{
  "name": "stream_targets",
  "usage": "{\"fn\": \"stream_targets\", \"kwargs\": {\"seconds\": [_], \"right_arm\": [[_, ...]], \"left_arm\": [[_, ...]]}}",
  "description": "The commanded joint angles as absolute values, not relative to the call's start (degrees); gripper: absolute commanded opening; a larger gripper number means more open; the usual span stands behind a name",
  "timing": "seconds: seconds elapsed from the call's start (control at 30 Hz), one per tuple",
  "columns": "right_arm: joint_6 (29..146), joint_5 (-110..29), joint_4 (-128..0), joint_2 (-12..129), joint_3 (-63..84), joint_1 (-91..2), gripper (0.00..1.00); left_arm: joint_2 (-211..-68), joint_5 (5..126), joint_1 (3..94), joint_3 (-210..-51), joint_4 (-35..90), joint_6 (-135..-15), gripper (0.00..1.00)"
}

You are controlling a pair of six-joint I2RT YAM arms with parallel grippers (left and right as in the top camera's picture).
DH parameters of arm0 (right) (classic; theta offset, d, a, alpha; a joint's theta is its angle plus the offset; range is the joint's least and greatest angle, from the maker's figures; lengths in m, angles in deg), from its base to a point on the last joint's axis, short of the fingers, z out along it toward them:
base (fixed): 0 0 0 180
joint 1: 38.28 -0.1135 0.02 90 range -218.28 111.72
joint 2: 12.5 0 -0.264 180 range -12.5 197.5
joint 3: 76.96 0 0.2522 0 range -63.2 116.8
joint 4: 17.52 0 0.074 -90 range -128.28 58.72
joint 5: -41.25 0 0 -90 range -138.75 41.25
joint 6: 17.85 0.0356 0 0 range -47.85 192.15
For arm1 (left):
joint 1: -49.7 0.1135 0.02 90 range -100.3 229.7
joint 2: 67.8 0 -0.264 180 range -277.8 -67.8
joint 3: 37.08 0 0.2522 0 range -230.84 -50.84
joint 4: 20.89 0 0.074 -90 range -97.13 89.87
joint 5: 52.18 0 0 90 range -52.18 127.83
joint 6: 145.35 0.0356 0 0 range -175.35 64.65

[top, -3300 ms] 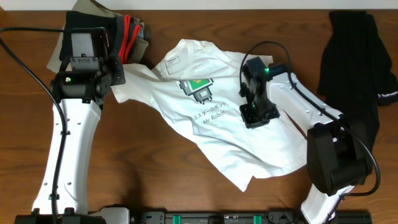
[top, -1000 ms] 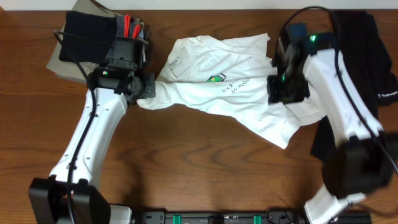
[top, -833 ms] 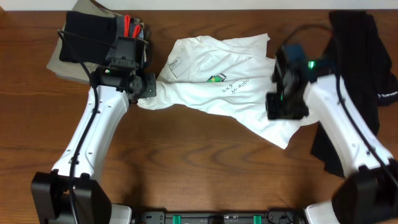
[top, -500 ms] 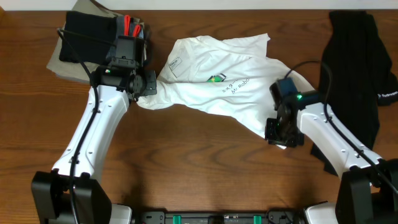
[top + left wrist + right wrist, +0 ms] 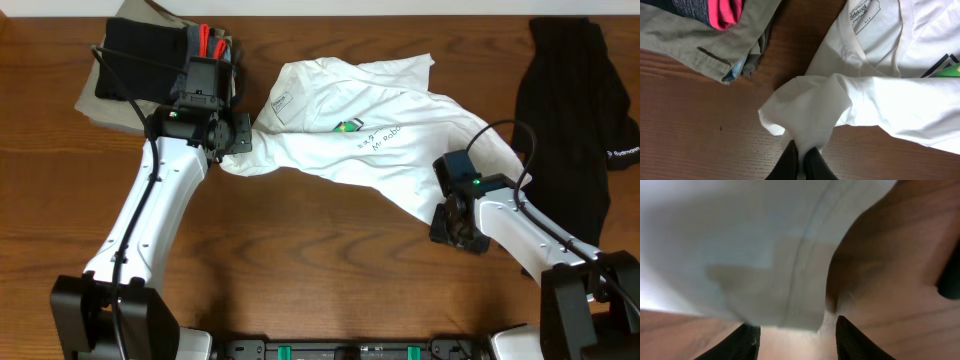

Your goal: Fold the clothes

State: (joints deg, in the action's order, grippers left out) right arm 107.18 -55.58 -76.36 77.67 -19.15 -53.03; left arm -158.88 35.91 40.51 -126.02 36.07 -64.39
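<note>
The right gripper grabs the white T-shirt (image 5: 380, 140) by its front hem corner next, opposite the held sleeve, to fold that edge of the T-shirt over.
The clothes in play are a white T-shirt (image 5: 380, 140) with a small green print and "Mr Robot" lettering, lying stretched and wrinkled across the table's middle. My left gripper (image 5: 238, 140) is shut on a bunched white sleeve (image 5: 807, 107) at the shirt's left end, and the cloth runs down between its black fingers (image 5: 788, 162). My right gripper (image 5: 449, 222) sits low at the shirt's front right corner. In the right wrist view that gripper (image 5: 797, 337) is open, and the hem corner (image 5: 790, 300) hangs just ahead of its spread fingertips, not pinched.
A stack of folded garments (image 5: 140, 55), khaki, black and red-pink, lies at the back left close to my left wrist; its khaki edge (image 5: 700, 40) shows in the left wrist view. A black garment (image 5: 565, 110) lies at the right edge.
My right arm has swung from the shirt's back right side toward the front, down to the shirt's lower right corner, and its jaws now stand apart. The left gripper keeps its hold, but has moved lower.
</note>
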Motion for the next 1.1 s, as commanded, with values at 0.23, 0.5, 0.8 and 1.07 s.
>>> {"fn": "stream_targets", "kwargs": {"seconds": [0.23, 0.5, 0.8, 1.07], "right_arm": [[108.18, -57.17, -76.6, 76.09, -17.62, -52.44, 0.04], [100.22, -57.59, -88.67, 68.03, -6.97, -49.0, 0.01], [94.3, -55.47, -99.47, 58.5, 1.53, -43.02, 0.01], [93.65, -54.7, -108.36, 51.68, 6.03, -42.95, 0.01]], "left_arm": [[-159.21, 35.21, 40.51, -126.0, 36.07, -64.65, 0.06], [-158.4, 28.52, 40.66, -126.09, 37.4, -64.06, 0.06], [-149.44, 27.89, 43.09, -126.09, 39.55, -64.1, 0.06], [-136.48, 27.89, 43.22, -126.09, 42.61, -64.26, 0.06]]}}
